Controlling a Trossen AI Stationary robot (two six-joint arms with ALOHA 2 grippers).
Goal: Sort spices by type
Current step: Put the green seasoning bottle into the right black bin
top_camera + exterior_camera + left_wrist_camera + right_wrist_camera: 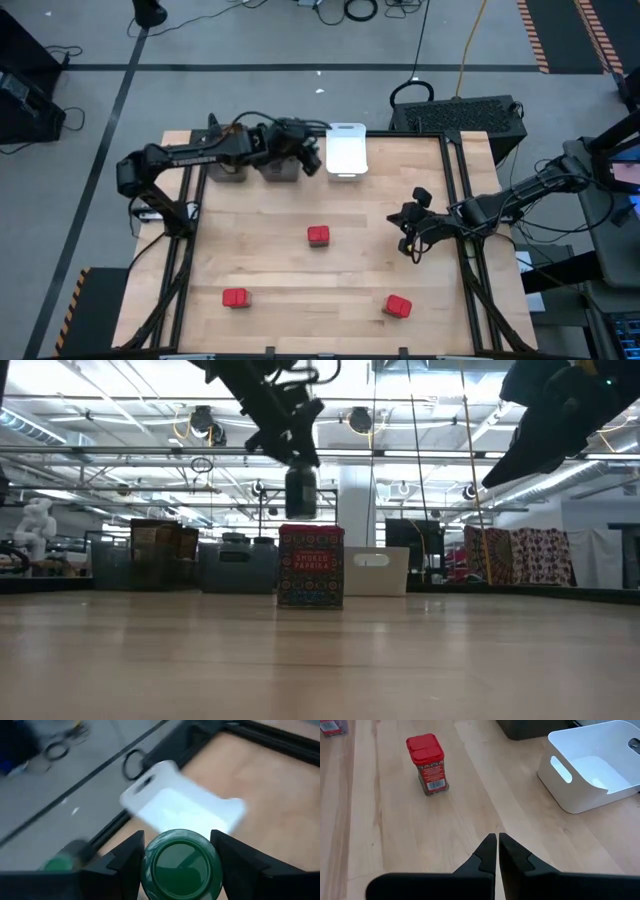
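Observation:
My left gripper holds the round jar [181, 865] short of the dark grey bin [75, 852], so the jar would miss if I opened now. My left gripper needs to move the jar about 12 cm across, over the bin, and lower it about 12 cm before it lets go.
My left gripper [311, 157] is up over the far edge of the table, between a dark grey bin [279, 166] and the white bin [347, 150]. It is shut on a round green-lidded jar [181, 865], which hangs high above the table in the low view [300, 492]. Three red tins stand upright on the table: one in the middle [318, 236], one near left [235, 297] and one near right [398, 306]. My right gripper [409, 238] hovers shut over the right side of the table with nothing in it. My left gripper pinches the jar between its two fingers [131, 854], one on each side of the body just under the green lid [150, 857]. The fingers slant down from the table's left. The jar hangs below them, lifted clear of the table and bins.
A second dark grey bin [227, 166] stands left of the first, and a blurred green lid [59, 863] shows in the left wrist view. The middle tin [427, 765] and the white bin [595, 767] lie ahead of my right gripper. Black frame rails edge the table.

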